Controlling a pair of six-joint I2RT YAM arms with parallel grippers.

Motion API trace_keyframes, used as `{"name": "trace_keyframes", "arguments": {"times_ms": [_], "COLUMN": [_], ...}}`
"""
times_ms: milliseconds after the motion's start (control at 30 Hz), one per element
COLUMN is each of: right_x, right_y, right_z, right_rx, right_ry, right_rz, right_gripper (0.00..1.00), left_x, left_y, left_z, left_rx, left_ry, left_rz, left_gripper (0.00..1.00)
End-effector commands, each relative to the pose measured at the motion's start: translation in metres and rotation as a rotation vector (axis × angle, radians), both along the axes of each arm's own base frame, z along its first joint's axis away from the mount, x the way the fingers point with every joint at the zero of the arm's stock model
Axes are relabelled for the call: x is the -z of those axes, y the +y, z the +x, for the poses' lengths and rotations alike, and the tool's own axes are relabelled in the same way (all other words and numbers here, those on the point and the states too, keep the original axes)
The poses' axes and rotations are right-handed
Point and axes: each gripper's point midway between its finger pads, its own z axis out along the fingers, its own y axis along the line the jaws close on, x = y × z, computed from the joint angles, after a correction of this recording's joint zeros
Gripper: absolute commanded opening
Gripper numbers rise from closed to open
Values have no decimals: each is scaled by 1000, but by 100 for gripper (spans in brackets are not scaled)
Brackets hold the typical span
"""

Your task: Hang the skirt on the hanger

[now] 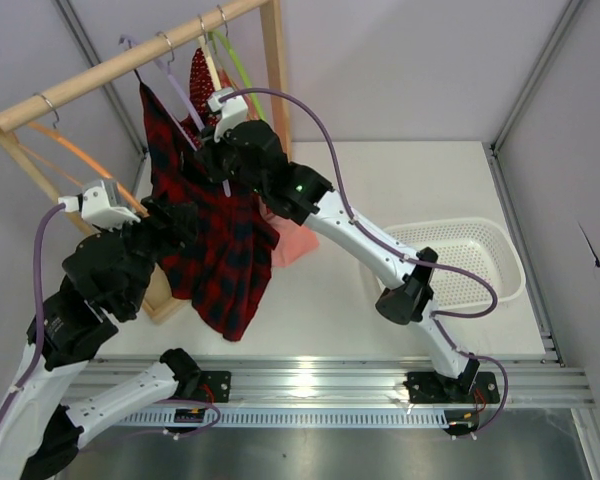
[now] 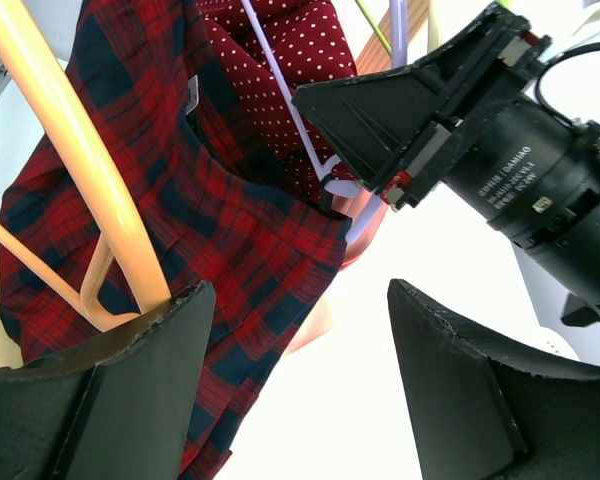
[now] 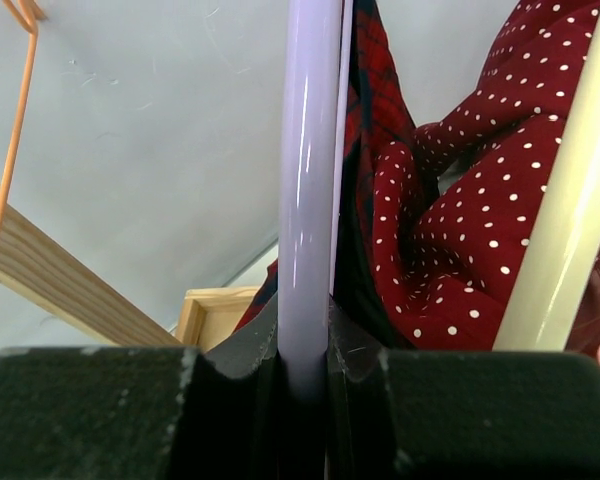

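Observation:
The lavender hanger's hook is over the wooden bar, the skirt hangs below, so my right gripper should open its fingers.
The red and navy plaid skirt (image 1: 215, 255) hangs below the wooden rail, its top corner up by the lavender hanger (image 1: 175, 85). My right gripper (image 1: 212, 158) is shut on that hanger; in the right wrist view the lavender bar (image 3: 308, 180) runs straight up from between the closed fingers, with the skirt (image 3: 365, 120) just behind it. My left gripper (image 1: 180, 215) is open at the skirt's left edge. In the left wrist view its gripper (image 2: 300, 330) holds nothing, the skirt (image 2: 230, 220) hangs beyond the left finger (image 2: 130, 380), and the hanger (image 2: 280, 110) crosses above.
An orange hanger (image 1: 75, 155) hangs at the left of the rail (image 1: 130, 60). A red white-dotted garment (image 1: 202, 75) and a green hanger (image 1: 238, 70) hang at its right. A pink garment (image 1: 295, 240) lies behind the skirt. A white basket (image 1: 508, 262) sits at the right.

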Motion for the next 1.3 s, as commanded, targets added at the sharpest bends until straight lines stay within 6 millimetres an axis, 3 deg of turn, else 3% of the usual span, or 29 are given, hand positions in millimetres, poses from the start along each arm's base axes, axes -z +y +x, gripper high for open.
{"name": "trace_keyframes", "arguments": {"times_ms": [0, 67, 133, 167, 200, 267, 367, 533, 633, 767, 900, 1033, 1133, 1267], "right_x": [-74, -74, -74, -75, -77, -83, -103, -150, -166, -192, -187, -158, -129, -89], "right_y": [-9, -9, -8, -8, -8, -10, -19, -46, -65, -111, -165, -230, -289, -360], "right_z": [4, 6, 5, 4, 2, -2, -15, -50, -63, -89, -105, -117, -134, -155], "right_rx": [37, 38, 36, 31, 27, 20, 14, 23, 49, 77, 144, 250, 320, 415], "right_ry": [-120, -117, -115, -115, -118, -126, -171, -263, -282, -275, -219, -128, -78, -8], "right_rz": [214, 217, 225, 227, 230, 231, 230, 236, 228, 223, 153, 132, 162, 203], "right_gripper": [0, 0, 10, 30, 41, 53, 64, 73, 76, 79, 87, 91, 92, 92], "left_x": [12, 11, 12, 12, 12, 13, 12, 2, -7, -18, -47, -82, -86, -70], "left_y": [11, 8, 5, 2, 1, 0, -1, -3, -5, -12, -18, -34, -55, -73], "left_z": [0, 1, 2, 3, 3, 3, 3, 3, 1, 2, 0, 1, 16, 39], "left_rx": [-40, -24, -10, 2, 7, 12, 15, 27, 44, 92, 145, 227, 267, 245], "left_ry": [26, 20, 20, 19, 19, 22, 16, -6, -21, -43, -110, -189, -154, -54], "left_rz": [80, 80, 83, 79, 80, 83, 78, 62, 58, 93, 108, 119, 163, 173], "left_gripper": [78, 78, 78, 78, 78, 78, 78, 78, 79, 84, 89, 91, 91, 90]}}
